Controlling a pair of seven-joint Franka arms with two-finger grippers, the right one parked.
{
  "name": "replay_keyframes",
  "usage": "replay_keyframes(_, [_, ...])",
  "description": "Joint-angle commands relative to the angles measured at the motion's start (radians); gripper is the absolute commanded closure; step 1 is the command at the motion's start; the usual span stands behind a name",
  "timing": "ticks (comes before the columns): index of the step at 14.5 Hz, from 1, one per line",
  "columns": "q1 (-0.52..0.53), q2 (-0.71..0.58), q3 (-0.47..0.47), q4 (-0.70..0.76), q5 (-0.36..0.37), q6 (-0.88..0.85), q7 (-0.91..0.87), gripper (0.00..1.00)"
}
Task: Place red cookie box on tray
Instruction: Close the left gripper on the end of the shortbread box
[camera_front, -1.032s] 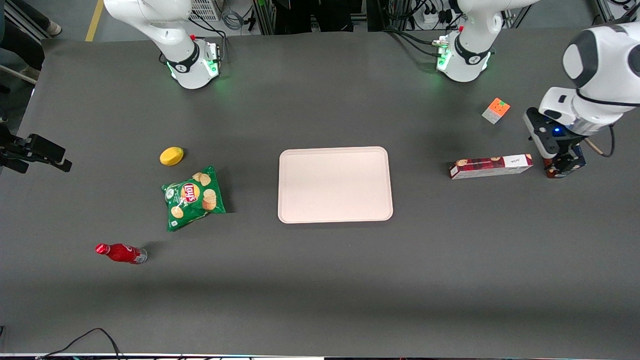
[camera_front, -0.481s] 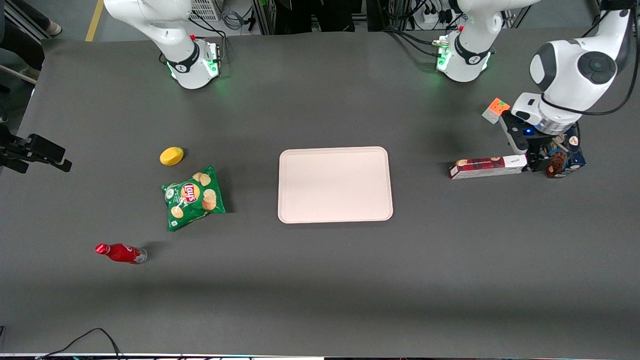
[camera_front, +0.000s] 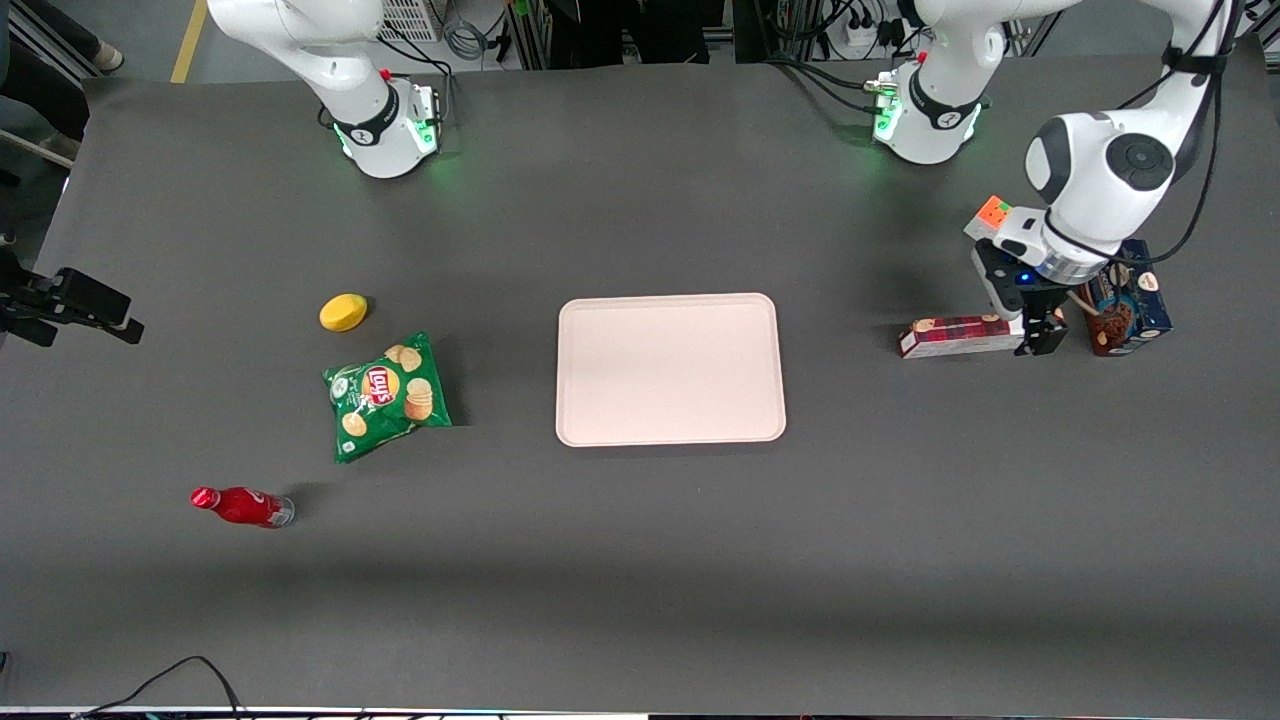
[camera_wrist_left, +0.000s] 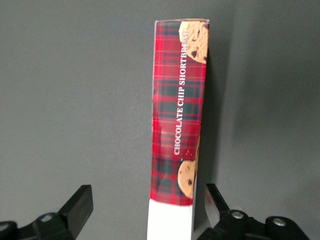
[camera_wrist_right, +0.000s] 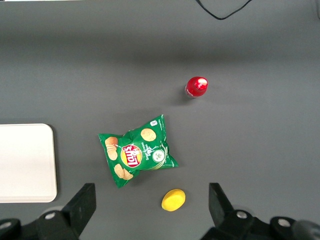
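My left gripper will next grab the red cookie box by its white end (camera_wrist_left: 170, 220), to place the box on the tray.
The red cookie box (camera_front: 955, 336) lies flat on the dark table, toward the working arm's end from the tray (camera_front: 670, 370), with a gap of table between them. My left gripper (camera_front: 1038, 330) hangs over the box's white end, the end away from the tray. In the left wrist view the gripper (camera_wrist_left: 147, 199) is open. The plaid box (camera_wrist_left: 177, 125) runs lengthwise between the fingers. Its white end is near one fingertip (camera_wrist_left: 214, 197); the other fingertip (camera_wrist_left: 81, 202) stands well off. Neither touches it.
A dark blue-and-brown cookie box (camera_front: 1125, 300) stands just beside the gripper, farther from the tray. A puzzle cube (camera_front: 992, 215) sits farther from the camera. A chips bag (camera_front: 388, 393), a lemon (camera_front: 343, 312) and a red bottle (camera_front: 240, 505) lie toward the parked arm's end.
My left gripper moved from above the blue-and-brown box toward the tray and now stands over the red box's white end. The blue-and-brown box has come into full view. The red box has not moved.
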Motion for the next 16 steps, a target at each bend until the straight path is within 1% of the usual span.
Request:
replay_keyframes(1, [-0.01, 0.029, -0.01, -0.004, -0.006, 0.031, 0.02, 0.0])
replay_keyframes(10, [-0.01, 0.076, -0.017, -0.032, -0.006, 0.035, 0.02, 0.0])
replay_keyframes(12, [-0.01, 0.101, -0.017, -0.032, -0.006, 0.072, 0.022, 0.02])
replay_keyframes(14, [-0.009, 0.118, -0.017, -0.031, -0.003, 0.11, 0.022, 0.19])
replay_keyframes(16, [-0.009, 0.142, -0.017, -0.029, 0.0, 0.158, 0.038, 0.46])
